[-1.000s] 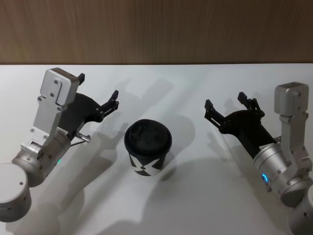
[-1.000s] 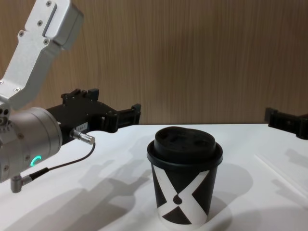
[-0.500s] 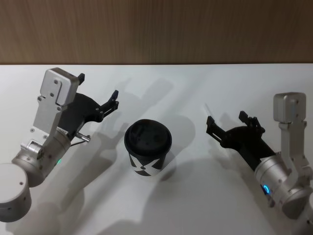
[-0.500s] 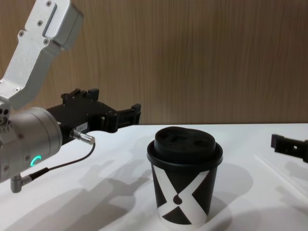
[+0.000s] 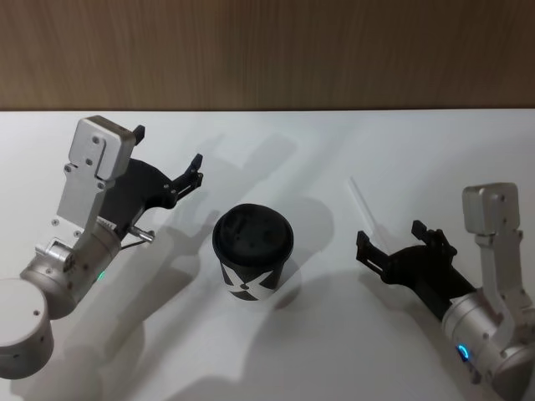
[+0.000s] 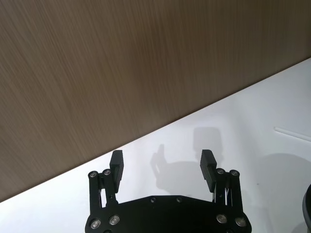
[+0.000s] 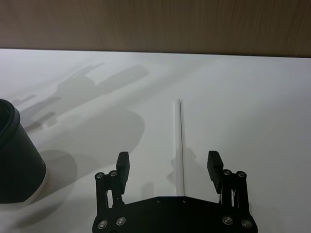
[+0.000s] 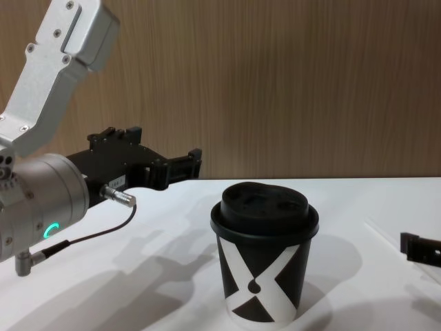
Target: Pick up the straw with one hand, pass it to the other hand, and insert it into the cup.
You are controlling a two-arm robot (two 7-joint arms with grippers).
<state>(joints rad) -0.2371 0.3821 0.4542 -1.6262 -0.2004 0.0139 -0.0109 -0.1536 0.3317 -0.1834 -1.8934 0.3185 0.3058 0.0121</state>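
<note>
My right gripper takes hold of the white straw by its low end (image 5: 377, 236) next, which leaves the rest of the straw (image 5: 361, 200) free for the handover.
The cup (image 5: 252, 255), black with a white X pattern and a black domed lid, stands upright mid-table, also in the chest view (image 8: 264, 262) and at the edge of the right wrist view (image 7: 14, 160). The straw (image 5: 361, 200), a thin white tube, lies flat on the table to the cup's right. In the right wrist view the straw (image 7: 181, 141) runs lengthwise between the spread fingers of my right gripper (image 7: 168, 162), which is open and hovers over its near end (image 5: 389, 236). My left gripper (image 5: 168, 149) is open and empty, held up left of the cup (image 6: 162, 160).
A white table (image 5: 276, 351) runs back to a wooden wall (image 5: 267, 50). A thin cable (image 8: 89, 238) hangs from the left wrist. The straw (image 6: 291, 134) is also in the left wrist view, far off.
My right gripper has drawn back toward me and dropped lower, uncovering the straw on the table ahead of it. The left arm and the cup have not moved.
</note>
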